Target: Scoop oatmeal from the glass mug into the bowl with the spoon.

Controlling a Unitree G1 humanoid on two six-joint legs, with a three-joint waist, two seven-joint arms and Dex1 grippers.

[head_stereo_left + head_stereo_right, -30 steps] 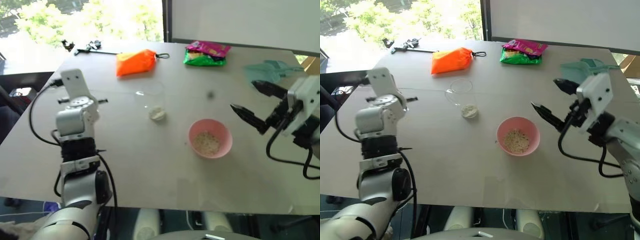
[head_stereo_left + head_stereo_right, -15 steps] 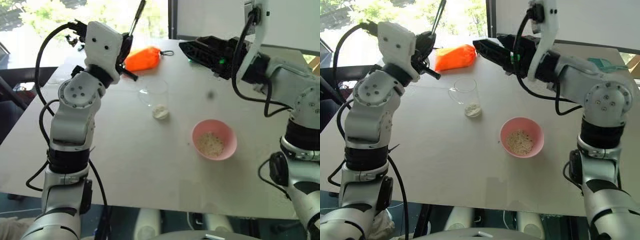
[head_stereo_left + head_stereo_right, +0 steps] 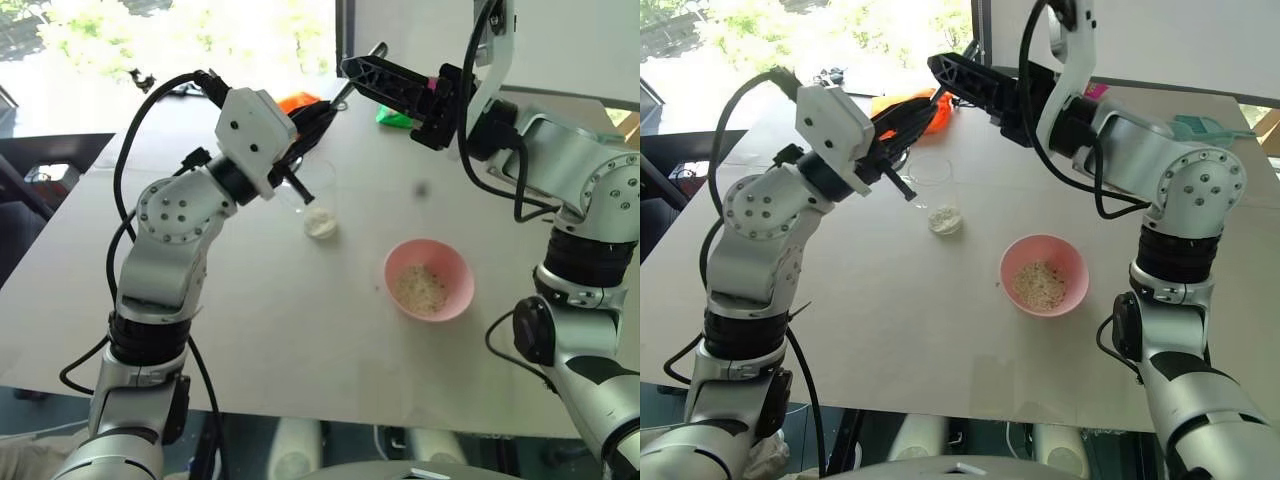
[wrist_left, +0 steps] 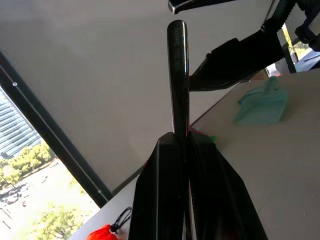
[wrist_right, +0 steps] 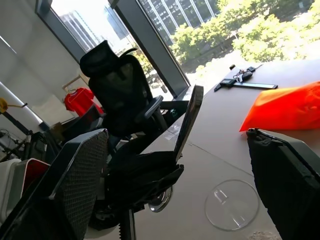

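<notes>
My left gripper is holding the spoon close above the spoon's bowl. My right gripper will next grab the spoon by its bare, upright handle [image 3: 377, 50].
My left gripper [image 3: 320, 108] is shut on the spoon [image 4: 178, 75], held above the far side of the table. The slim silver handle sticks out past its fingertips. My right gripper [image 5: 175, 135] is open, and the spoon handle [image 5: 189, 117] stands between its two fingers, touching neither. Below both grippers the glass mug [image 3: 933, 180] stands on the table with a small clump of oatmeal [image 3: 944, 218] at its bottom. The pink bowl [image 3: 458, 272] sits nearer and to the right, with oatmeal [image 3: 420, 287] lying in it.
An orange bag [image 5: 290, 105] lies behind the mug, and a green and pink snack packet [image 3: 392, 116] beside it. A teal dustpan [image 3: 1195, 125] is at the far right edge. Dark small items [image 5: 245, 80] lie at the far left. A black office chair [image 5: 120, 85] stands beyond the table.
Both arms rose from the table's sides and met over the mug. The left gripper swung right and tipped the spoon from upright towards the right gripper, whose fingers now flank the handle.
</notes>
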